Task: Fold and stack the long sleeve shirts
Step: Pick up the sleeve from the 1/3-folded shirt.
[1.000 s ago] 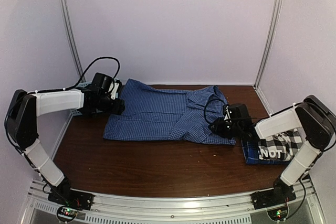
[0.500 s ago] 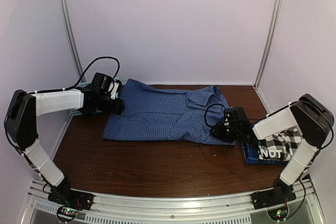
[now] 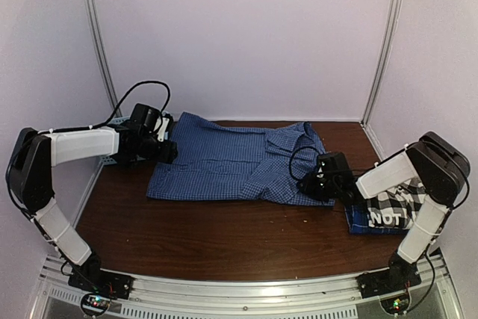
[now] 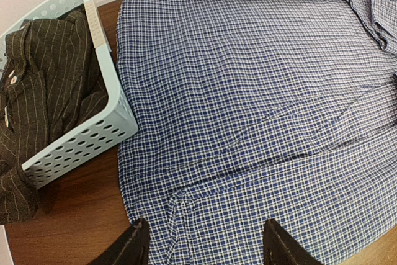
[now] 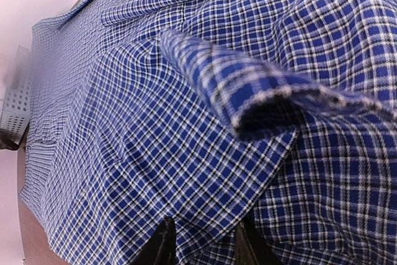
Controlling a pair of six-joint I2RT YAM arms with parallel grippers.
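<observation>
The blue fine-check shirt's loose sleeve (image 5: 207,240), lying on top of the shirt, is the part my right gripper will pinch. This leaves cloth free for my left gripper to help fold.
The blue fine-check shirt (image 3: 224,163) lies spread across the table, its collar (image 3: 295,138) at the right. My left gripper (image 3: 169,150) hovers over the shirt's left hem, open, with its fingers (image 4: 133,247) wide apart over the cloth (image 4: 248,91) and holding nothing. My right gripper (image 3: 311,184) sits low at the shirt's right edge; it is open, narrowly, with flat checked cloth (image 5: 186,153) between its fingers (image 5: 162,243). A raised fold (image 5: 260,91) stands just beyond them. At the right lies the folded black-and-white plaid shirt (image 3: 399,205) on the darker blue plaid one (image 3: 357,218).
A light blue lattice basket (image 4: 80,141) holding a brown striped garment (image 4: 43,85) stands against the shirt's left edge, close to my left gripper. Bare brown table (image 3: 224,237) runs along the front. Walls close the back and sides.
My right gripper has moved down a little at the blue check shirt's right edge, its jaws a little wider. The left arm has not moved.
</observation>
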